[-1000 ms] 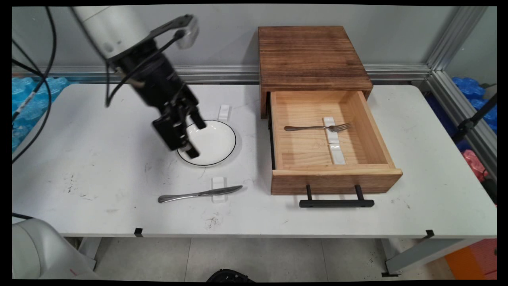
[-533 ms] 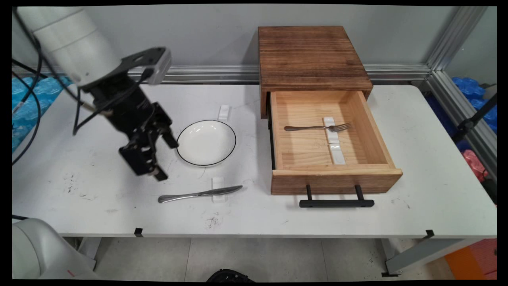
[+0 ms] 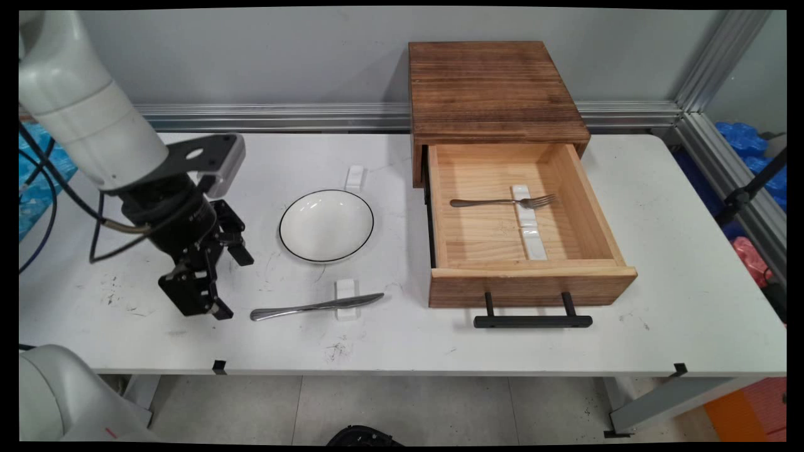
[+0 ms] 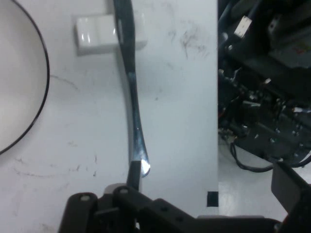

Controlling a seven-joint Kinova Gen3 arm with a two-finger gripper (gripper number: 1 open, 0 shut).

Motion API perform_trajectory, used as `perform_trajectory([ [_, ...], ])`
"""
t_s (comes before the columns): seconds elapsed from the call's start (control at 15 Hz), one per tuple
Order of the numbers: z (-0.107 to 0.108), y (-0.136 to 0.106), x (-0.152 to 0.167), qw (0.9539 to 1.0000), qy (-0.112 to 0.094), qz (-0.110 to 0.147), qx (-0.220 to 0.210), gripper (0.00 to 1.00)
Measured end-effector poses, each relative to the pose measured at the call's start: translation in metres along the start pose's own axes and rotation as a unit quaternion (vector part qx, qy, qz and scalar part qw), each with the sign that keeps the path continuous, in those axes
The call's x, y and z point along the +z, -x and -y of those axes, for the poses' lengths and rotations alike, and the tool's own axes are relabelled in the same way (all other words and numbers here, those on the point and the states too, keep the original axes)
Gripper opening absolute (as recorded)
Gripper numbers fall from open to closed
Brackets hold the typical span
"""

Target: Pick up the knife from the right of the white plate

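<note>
The gripper grabs the steel table knife where its handle meets the blade (image 3: pixel 320 306) next, to move the knife into the open drawer.
My black gripper (image 3: pixel 235 285) hangs low over the table's left part, fingers open and empty. Just to its right lies a metal table knife (image 3: pixel 314 307), the handle end close to my nearer fingertip and the blade across a small white rest (image 3: pixel 346 299). In the hand view the knife (image 4: pixel 131 97) runs from the top down to one finger (image 4: pixel 134 175); the rest (image 4: pixel 97 33) lies at the top. The other finger (image 4: pixel 291 187) shows at the lower right, beyond the table's edge. A white black-rimmed plate (image 3: pixel 326 225) sits behind the knife, and its rim (image 4: pixel 41 97) shows at the left.
A dark wooden cabinet (image 3: pixel 493 88) stands at the back, its light wooden drawer (image 3: pixel 531 285) pulled out. In the drawer, a fork (image 3: pixel 502 202) lies across a white rest. Another small white rest (image 3: pixel 355 177) sits behind the plate.
The arm has swung left and down, from above the plate's left rim to the table beside the knife's handle. The fingers stayed open. Nothing else moved.
</note>
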Motion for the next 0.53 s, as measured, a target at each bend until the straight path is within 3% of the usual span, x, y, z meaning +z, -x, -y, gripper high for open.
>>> perform_trajectory([
  [0.53, 0.007, 0.003, 0.037, 0.9992, -0.036, 0.009, -0.013, 1.0],
])
